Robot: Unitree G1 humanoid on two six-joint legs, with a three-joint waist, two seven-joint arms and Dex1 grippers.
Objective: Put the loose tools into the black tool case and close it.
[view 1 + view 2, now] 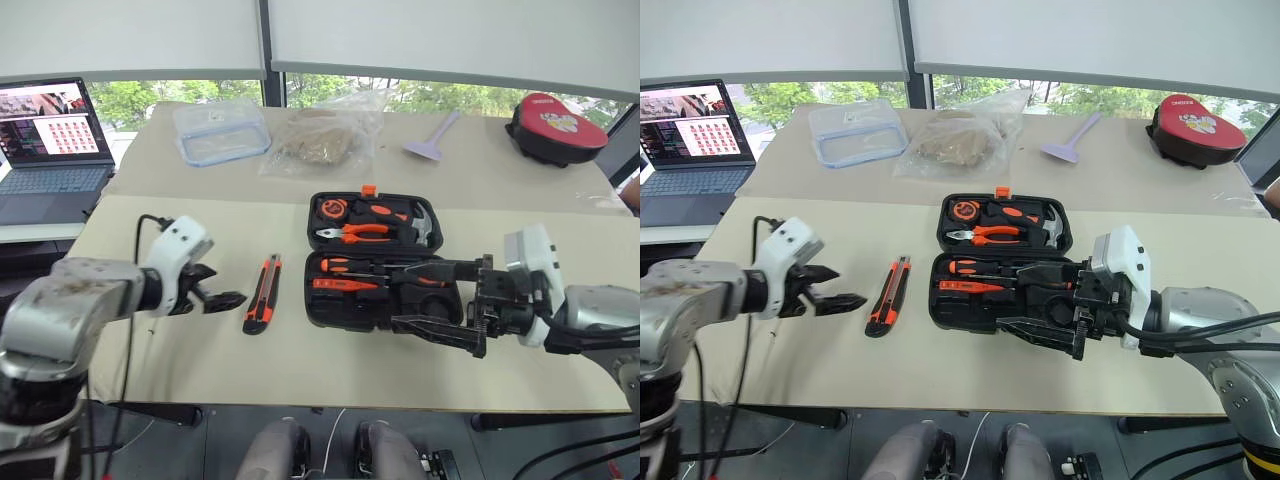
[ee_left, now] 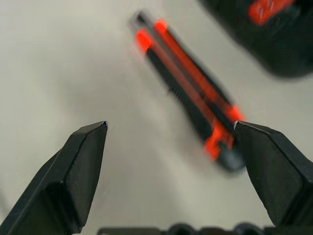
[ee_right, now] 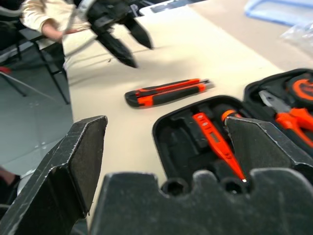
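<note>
My left gripper moves down toward the knife and only then closes on it, since its fingers stop above and short of the utility knife (image 1: 263, 293) (image 2: 190, 93).
The black tool case (image 1: 311, 304) lies open in the middle of the table, lid half away from me. Its near half holds orange-and-black screwdrivers (image 1: 345, 267) and a thin all-orange one (image 3: 215, 144). The orange-black utility knife (image 1: 263, 293) lies loose on the table just left of the case. My left gripper (image 1: 215, 297) hovers left of the knife, open and empty, pointing at the knife (image 2: 190, 93). My right gripper (image 1: 440, 300) is open and empty over the case's near right part, pointing left.
Pliers (image 1: 355, 232), a tape measure (image 1: 332, 210) and a hammer (image 1: 420, 225) sit in the lid half. At the back are a clear container (image 1: 220, 130), a plastic bag (image 1: 325, 135), a purple scraper (image 1: 432, 138) and a red-topped pouch (image 1: 553, 125). A laptop (image 1: 45, 150) stands far left.
</note>
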